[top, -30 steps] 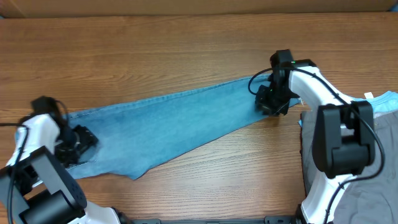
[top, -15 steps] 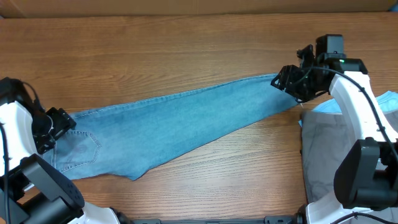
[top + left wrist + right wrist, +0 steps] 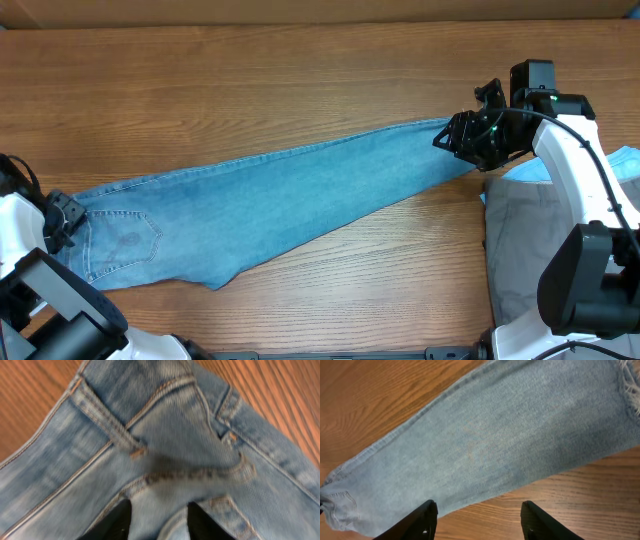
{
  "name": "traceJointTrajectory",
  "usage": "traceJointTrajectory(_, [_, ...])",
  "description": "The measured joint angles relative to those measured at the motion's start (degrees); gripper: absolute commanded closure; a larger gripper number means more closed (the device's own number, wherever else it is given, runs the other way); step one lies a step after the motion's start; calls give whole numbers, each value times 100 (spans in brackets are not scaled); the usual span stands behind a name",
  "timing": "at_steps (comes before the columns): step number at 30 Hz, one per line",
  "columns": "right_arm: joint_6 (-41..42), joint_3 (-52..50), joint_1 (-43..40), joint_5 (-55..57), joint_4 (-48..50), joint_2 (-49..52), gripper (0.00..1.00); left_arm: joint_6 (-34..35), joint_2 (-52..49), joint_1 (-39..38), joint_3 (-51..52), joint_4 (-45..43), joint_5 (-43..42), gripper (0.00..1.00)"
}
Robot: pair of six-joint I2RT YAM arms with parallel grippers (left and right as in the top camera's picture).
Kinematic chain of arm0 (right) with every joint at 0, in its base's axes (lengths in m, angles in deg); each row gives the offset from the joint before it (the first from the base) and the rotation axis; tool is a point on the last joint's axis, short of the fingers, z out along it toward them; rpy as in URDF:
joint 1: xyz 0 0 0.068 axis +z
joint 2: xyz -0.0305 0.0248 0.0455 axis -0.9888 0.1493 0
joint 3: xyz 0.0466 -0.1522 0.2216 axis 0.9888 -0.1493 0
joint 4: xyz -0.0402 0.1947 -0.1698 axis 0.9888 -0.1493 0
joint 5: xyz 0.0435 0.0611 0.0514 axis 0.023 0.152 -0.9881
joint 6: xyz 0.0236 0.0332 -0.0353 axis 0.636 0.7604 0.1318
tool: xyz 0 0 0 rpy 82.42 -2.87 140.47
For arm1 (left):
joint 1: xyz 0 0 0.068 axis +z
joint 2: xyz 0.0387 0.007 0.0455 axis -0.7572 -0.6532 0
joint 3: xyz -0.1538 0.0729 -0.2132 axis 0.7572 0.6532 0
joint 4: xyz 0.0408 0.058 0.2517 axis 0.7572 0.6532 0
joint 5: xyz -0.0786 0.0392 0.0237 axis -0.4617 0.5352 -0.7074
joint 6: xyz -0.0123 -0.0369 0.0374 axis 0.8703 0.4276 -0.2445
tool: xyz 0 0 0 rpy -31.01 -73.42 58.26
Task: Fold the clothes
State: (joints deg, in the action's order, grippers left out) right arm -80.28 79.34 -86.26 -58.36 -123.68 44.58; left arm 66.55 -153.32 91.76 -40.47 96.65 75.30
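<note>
I will fold the leg of the jeans over toward the waist, so next I will grab the frayed ankle hem [image 3: 630,385] of the jeans with my right gripper.
The clothes are light-blue jeans [image 3: 270,205] lying flat in a long diagonal, waist at the left, frayed ankle hem [image 3: 630,385] at the right. My left gripper [image 3: 65,215] is at the waist end. In the left wrist view its black fingers [image 3: 117,520] stand close together with a raised fold of seamed denim [image 3: 160,510] pinched between them. My right gripper [image 3: 455,135] hovers over the ankle end. The right wrist view shows it [image 3: 477,507] open, fingers wide apart above the leg's lower edge and bare wood, holding nothing.
A grey cloth [image 3: 520,250] lies at the right edge of the wooden table [image 3: 300,80], with a pale blue cloth [image 3: 625,160] above it, both beside the right arm.
My left gripper slid left to the waist edge and its jaws narrowed onto denim. My right gripper let go of the ankle hem, opened, and now hovers beside it.
</note>
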Motion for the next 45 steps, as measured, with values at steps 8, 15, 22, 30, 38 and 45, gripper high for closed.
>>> traceJointTrajectory(8, [-15,0,0,-37,-96,0,46,190,-597,0,118,-868,118,50])
traceJointTrajectory(15, [-15,0,0,-39,-125,0,47,238,-1027,7,-15,-951,-98,53])
traceJointTrajectory(22, [142,0,-61,-35,505,0,39,293,-1047,81,-385,-260,-354,35])
traceJointTrajectory(30, [208,0,-717,809,914,17,30,87,-424,57,-1679,1443,-935,24])
traceJointTrajectory(38, [66,0,-1099,1132,1528,455,25,-640,754,57,-2127,2734,-2140,24])
traceJointTrajectory(45, [-190,0,-1049,1217,1886,1270,23,-964,1178,57,-2127,3458,-2363,23])
